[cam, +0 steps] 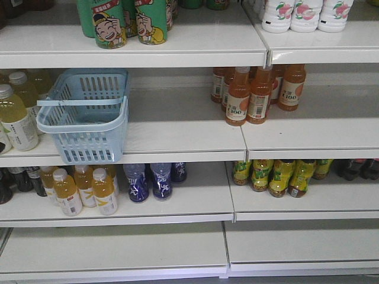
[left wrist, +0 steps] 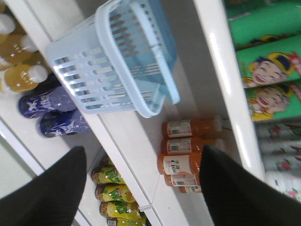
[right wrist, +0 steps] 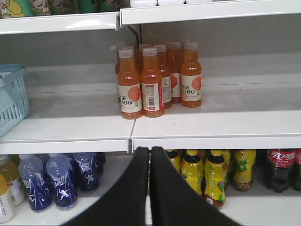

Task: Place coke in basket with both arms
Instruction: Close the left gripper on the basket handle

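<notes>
My left gripper is going to grab the basket by its handle [cam: 80,102] next. That keeps the light blue basket's open top [cam: 86,113] free to receive the coke.
The light blue basket [cam: 89,142] stands on the middle shelf at the left, overhanging the shelf's front edge, with one handle lying across its top. It also shows in the left wrist view [left wrist: 94,80] and at the left edge of the right wrist view [right wrist: 11,96]. No red coke can shows in any view. My left gripper [left wrist: 143,149] is open and empty, off from the shelf with the basket ahead of it. My right gripper [right wrist: 150,150] is shut on nothing, in front of the middle shelf's edge. Neither arm shows in the front view.
Orange juice bottles [cam: 254,92] stand on the middle shelf at the right. Green cans [cam: 121,21] and white bottles [cam: 305,12] are on the top shelf. Below are blue bottles [cam: 148,180], yellow tea bottles [cam: 278,174] and dark cola bottles [right wrist: 280,165].
</notes>
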Available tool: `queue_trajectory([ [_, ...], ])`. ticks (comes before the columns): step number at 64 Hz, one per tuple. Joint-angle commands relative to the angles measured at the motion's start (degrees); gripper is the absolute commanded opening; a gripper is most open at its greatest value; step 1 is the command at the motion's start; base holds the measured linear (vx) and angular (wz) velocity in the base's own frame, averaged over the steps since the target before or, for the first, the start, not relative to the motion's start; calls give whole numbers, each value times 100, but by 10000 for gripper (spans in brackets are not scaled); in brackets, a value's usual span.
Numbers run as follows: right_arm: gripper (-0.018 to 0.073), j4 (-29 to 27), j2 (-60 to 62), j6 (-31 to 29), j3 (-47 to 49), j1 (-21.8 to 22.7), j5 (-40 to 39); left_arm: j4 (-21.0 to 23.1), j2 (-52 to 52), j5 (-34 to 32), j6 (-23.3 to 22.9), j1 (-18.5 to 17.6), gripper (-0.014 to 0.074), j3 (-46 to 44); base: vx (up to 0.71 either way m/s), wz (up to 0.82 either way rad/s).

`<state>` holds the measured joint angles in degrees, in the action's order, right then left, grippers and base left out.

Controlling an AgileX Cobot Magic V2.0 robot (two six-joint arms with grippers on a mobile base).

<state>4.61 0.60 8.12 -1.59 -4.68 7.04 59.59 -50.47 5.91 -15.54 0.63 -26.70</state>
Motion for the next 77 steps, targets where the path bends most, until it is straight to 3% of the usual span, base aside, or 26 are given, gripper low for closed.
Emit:
queue_trajectory([
  [1, -9, 55, 104, -28, -60, 3, -447, 399, -502, -269, -3, -16, 490, -339, 0, 0],
  [35, -9, 55, 104, -28, -60, 3, -447, 409, -2776, 161, -3, -16, 407, -2412, 0, 0],
  [53, -9, 55, 104, -28, -60, 3, -447, 703, -3593, 286, -3, -23, 407, -3128, 0, 0],
  [77, -9, 55, 104, -28, -60, 3, -447, 735, -4422, 287, -3, -23, 407, -3972, 0, 0],
])
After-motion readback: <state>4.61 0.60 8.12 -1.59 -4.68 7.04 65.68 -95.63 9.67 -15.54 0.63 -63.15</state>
